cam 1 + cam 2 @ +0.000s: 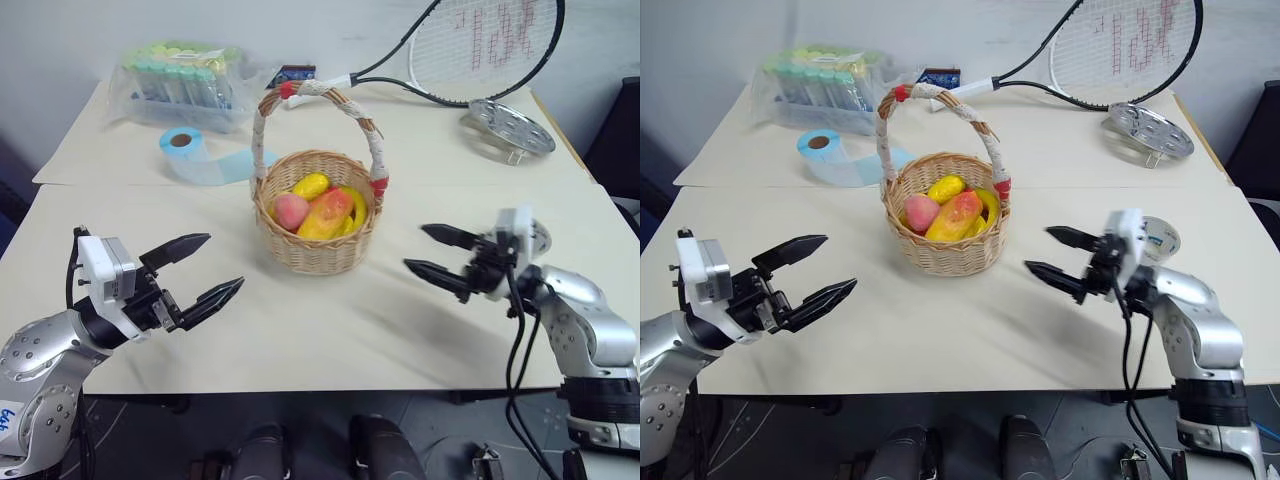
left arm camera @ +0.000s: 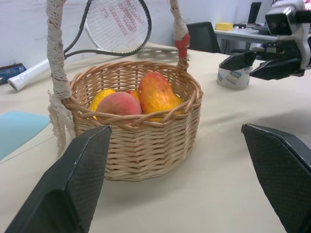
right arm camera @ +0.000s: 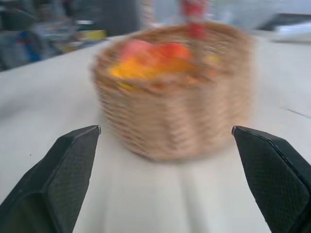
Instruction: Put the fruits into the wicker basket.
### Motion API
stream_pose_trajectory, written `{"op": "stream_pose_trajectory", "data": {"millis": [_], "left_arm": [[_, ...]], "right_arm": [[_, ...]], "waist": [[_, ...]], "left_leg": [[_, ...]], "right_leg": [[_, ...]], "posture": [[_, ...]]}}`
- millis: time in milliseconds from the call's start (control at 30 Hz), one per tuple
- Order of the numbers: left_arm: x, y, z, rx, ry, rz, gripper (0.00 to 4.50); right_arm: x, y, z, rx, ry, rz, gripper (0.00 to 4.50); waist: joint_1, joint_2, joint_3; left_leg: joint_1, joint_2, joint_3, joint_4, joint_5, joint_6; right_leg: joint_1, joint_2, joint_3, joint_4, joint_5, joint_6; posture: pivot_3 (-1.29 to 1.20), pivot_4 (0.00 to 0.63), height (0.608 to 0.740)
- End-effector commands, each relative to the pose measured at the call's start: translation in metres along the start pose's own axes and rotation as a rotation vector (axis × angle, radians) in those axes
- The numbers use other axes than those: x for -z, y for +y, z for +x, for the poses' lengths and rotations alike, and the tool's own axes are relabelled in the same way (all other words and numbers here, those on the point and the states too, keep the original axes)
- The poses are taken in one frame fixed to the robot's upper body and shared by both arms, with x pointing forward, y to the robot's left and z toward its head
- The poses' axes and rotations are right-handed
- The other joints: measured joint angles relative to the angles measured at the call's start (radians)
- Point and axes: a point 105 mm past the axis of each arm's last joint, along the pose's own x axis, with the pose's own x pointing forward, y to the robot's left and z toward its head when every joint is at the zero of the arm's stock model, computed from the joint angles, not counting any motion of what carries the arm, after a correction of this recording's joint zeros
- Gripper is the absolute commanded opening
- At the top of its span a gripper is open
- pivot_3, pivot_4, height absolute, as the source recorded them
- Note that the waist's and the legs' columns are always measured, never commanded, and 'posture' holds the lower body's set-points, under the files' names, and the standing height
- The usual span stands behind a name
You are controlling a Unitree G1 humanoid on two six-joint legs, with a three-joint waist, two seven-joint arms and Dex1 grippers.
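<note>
My right gripper grabs the wicker basket by the narrow red-taped foot of its handle (image 1: 379, 186) next, since the woven bowl (image 1: 318, 254) is wider than my open fingers.
The wicker basket (image 1: 318, 250) stands in the middle of the table, its arched handle upright. Inside it lie the pink-red peach (image 1: 291, 211) and the yellow mango with an orange-red blush (image 1: 328, 212), beside plain yellow fruit. My left gripper (image 1: 202, 270) hovers open to the left of the basket, with nothing between its fingers. My right gripper (image 1: 437, 253) is open and empty to the right of the basket, pointing toward it. The left wrist view shows the peach (image 2: 119, 103) and mango (image 2: 158, 93) resting in the basket (image 2: 146, 145).
A blue tape roll (image 1: 185, 150) and a bag of tubes (image 1: 185, 85) lie at the back left. A racket (image 1: 470, 50) and a perforated metal disc (image 1: 508, 127) are at the back right. A small round white tub (image 1: 1160, 238) sits behind my right gripper.
</note>
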Motion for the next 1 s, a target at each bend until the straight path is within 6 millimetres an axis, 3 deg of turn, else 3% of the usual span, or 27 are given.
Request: {"op": "stream_pose_trajectory", "data": {"millis": [33, 133, 333, 533, 700, 1000], "left_arm": [[-0.009, 0.002, -0.003, 0.002, -0.011, 0.044, 4.5], [-0.011, 0.002, -0.003, 0.023, -0.003, 0.036, 4.5], [-0.009, -0.002, 0.001, 0.047, 0.005, 0.03, 4.5], [-0.006, -0.009, 0.005, 0.065, 0.011, 0.017, 4.5], [-0.007, -0.011, 0.002, 0.042, 0.014, 0.023, 4.5], [-0.007, -0.012, 0.001, 0.032, 0.019, 0.026, 4.5]], "right_arm": [[-0.001, -0.008, -0.009, 0.03, -0.03, -0.109, 4.48], [-0.025, -0.008, 0.016, 0.016, -0.146, -0.155, 4.48], [-0.065, 0.02, 0.083, -0.206, -0.264, -0.201, 4.48], [-0.075, 0.023, 0.141, -0.279, -0.27, -0.163, 4.48], [-0.068, 0.022, 0.153, -0.334, -0.198, -0.159, 3.31], [-0.074, 0.006, 0.138, -0.31, -0.215, -0.182, 0.18]], "waist": [[-0.005, 0.0, 0.0], [-0.012, 0.001, 0.001], [-0.012, 0.003, 0.002], [-0.006, 0.003, 0.002], [-0.007, 0.003, 0.002], [-0.011, 0.003, 0.002]], "left_leg": [[0.001, 0.0, 0.001, 0.0, 0.0, 0.0], [0.006, 0.001, 0.004, -0.001, 0.001, -0.001], [0.009, 0.005, 0.006, -0.003, 0.001, -0.005], [0.009, 0.004, 0.006, -0.003, 0.001, -0.004], [0.006, 0.004, 0.005, -0.003, -0.001, -0.003], [0.006, 0.004, 0.006, -0.002, -0.001, -0.003]], "right_leg": [[0.0, -0.001, 0.001, 0.0, 0.0, 0.0], [0.001, -0.002, 0.005, 0.001, 0.0, 0.0], [0.001, 0.0, 0.008, 0.003, 0.0, -0.001], [0.001, -0.002, 0.01, 0.003, 0.0, -0.001], [0.001, -0.003, 0.012, 0.003, 0.0, -0.001], [0.001, -0.002, 0.012, 0.003, 0.0, -0.001]], "posture": [[0.0, 0.15, 0.74], [0.0, 0.15, 0.74], [0.0, 0.15, 0.74], [0.0, 0.15, 0.74], [0.0, 0.15, 0.74], [0.0, 0.15, 0.74]]}}
